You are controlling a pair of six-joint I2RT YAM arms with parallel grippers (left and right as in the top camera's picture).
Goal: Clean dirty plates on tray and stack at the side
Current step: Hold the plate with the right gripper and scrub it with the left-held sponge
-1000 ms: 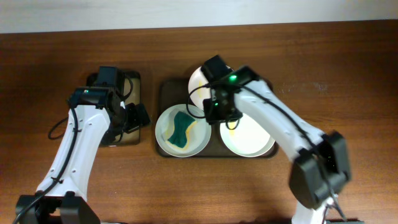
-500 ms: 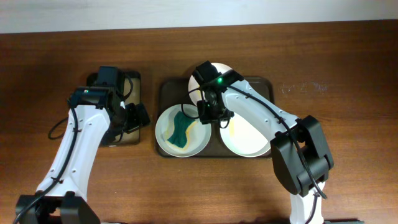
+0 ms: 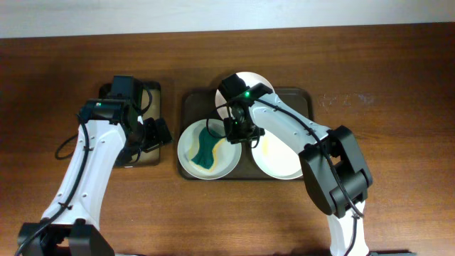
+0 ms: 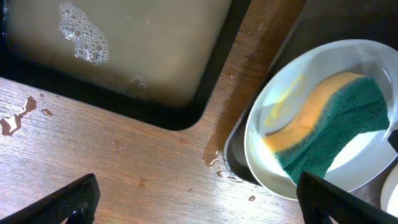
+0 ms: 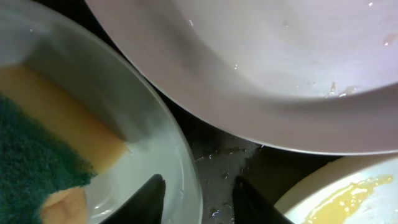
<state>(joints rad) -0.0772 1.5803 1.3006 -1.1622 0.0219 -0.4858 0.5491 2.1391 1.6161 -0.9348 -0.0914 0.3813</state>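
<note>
The left gripper will grab the sponge by its green side, so that the yellow side keeps facing the plate for cleaning.
Three white plates lie on the dark tray. The front-left plate holds a green and yellow sponge. The front-right plate has a yellow smear. The back plate is partly under my right arm. My right gripper is open and straddles the right rim of the front-left plate, one finger inside and one over the tray. My left gripper is open and empty, over the table between the two trays.
A smaller black tray with soapy water stands left of the dark tray. Water drops lie on the wood between them. Bare wooden table extends to the front, the far left and the right.
My right gripper has moved left and down onto the rim of the plate with the sponge. The left arm has not moved.
</note>
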